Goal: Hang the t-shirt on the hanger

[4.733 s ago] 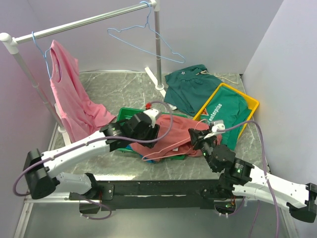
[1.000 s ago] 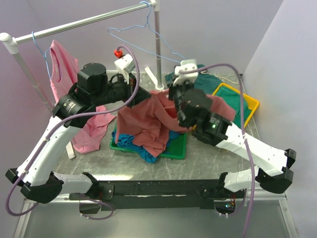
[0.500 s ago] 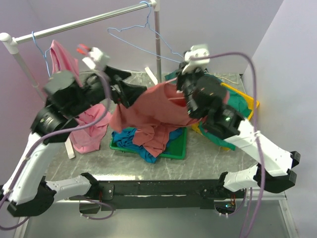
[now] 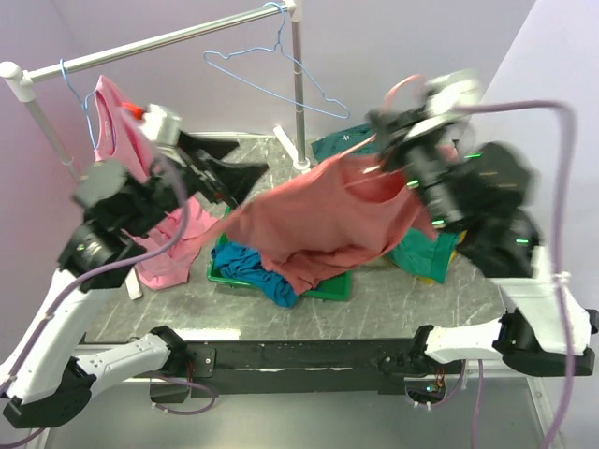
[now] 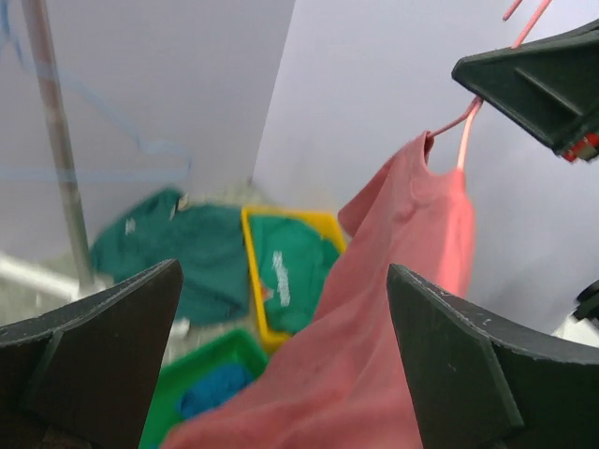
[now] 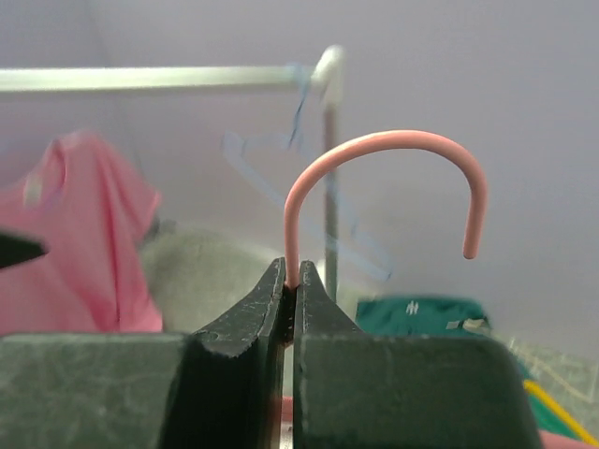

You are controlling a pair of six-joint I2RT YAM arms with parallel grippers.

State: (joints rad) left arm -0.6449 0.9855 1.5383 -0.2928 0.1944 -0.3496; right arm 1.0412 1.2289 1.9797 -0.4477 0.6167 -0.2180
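Observation:
The t-shirt (image 4: 337, 215) should be grabbed next by its side edge (image 4: 247, 215) with my left gripper, away from the hanger's hook. That leaves the hook free for the bar.
The salmon-red t-shirt (image 4: 337, 215) hangs by its neck from the coral-pink hanger (image 4: 401, 90), lifted above the table, its lower part trailing down to the left. My right gripper (image 4: 401, 126) is shut on the stem of the hanger's hook (image 6: 374, 150), as the right wrist view (image 6: 292, 288) shows. My left gripper (image 4: 232, 164) is open wide beside the shirt's left edge. In the left wrist view (image 5: 283, 271) the shirt (image 5: 402, 309) runs low between my spread fingers up to the hanger (image 5: 465, 131). I cannot tell whether cloth touches them.
A green bin (image 4: 332, 281) holds a blue garment (image 4: 253, 264). Dark green shirts lie behind, one in a yellow tray (image 5: 245, 245). A clothes rail (image 4: 159, 42) carries light blue wire hangers (image 4: 271, 70) and a lighter pink shirt (image 4: 117, 126). Walls close in on both sides.
My right gripper has lifted the hanger up and to the right, pulling the t-shirt off the green bin and stretching it out. My left gripper has risen too and opened wider by the shirt's left side.

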